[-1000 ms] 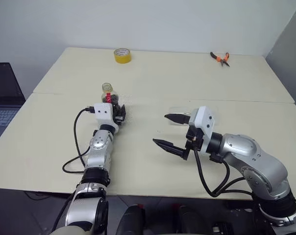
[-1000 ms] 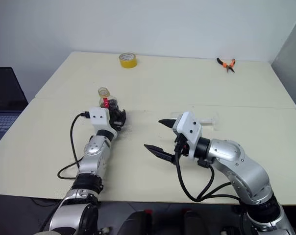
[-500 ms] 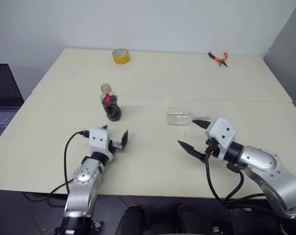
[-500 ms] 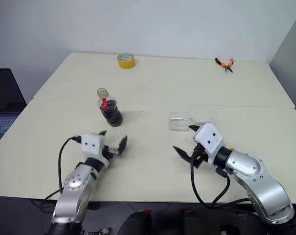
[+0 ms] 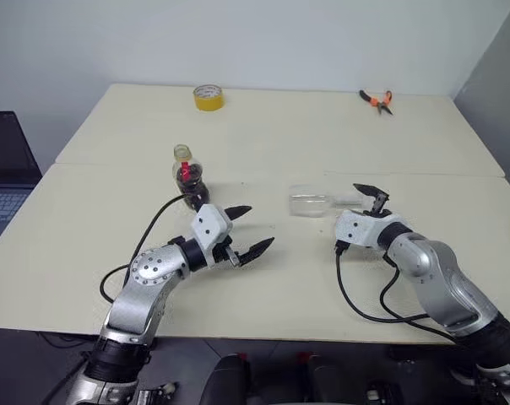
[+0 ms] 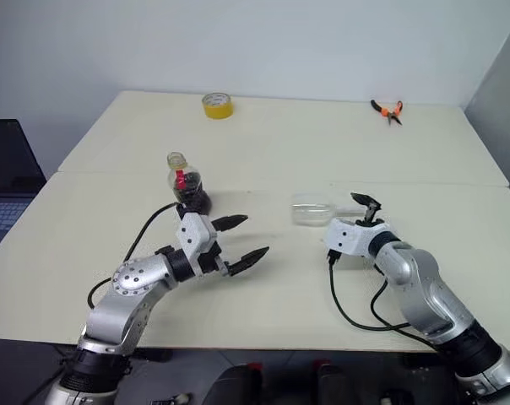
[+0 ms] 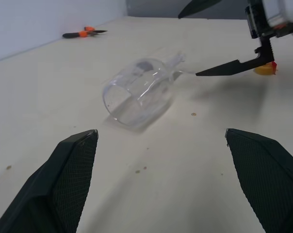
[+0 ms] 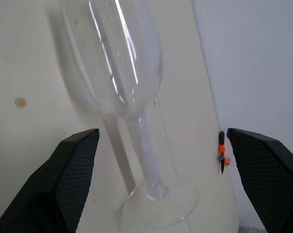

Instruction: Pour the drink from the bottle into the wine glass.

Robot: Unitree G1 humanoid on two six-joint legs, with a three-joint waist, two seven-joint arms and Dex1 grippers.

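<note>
The left gripper grabs the bottle around its lower body [image 5: 195,194] next for balance, since dark drink [image 5: 196,189] fills the bottle below its slim neck.
The bottle [image 5: 190,175] stands upright left of centre, cap off, its yellowish mouth open, red neck label, the dark drink [image 5: 196,189] in its lower body. The wine glass [image 5: 310,202] lies on its side on the table, mouth to the left, stem pointing right. My left gripper [image 5: 253,229] is open, level, in front of the bottle and aimed at the glass [image 7: 137,92]. My right gripper [image 5: 362,196] is open at the glass's stem end, where stem [image 8: 144,150] and foot [image 8: 158,208] lie ahead between its fingers. Nothing is held.
A yellow tape roll [image 5: 208,96] sits at the table's far edge and orange pliers [image 5: 378,99] at the far right. A seam [image 5: 111,164] crosses the table behind the glass. A laptop [image 5: 6,169] stands off the left edge.
My left gripper drew back from the bottle and swung right toward the glass. My right gripper rolled and moved right and forward to the glass's stem. Bottle and glass stayed put.
</note>
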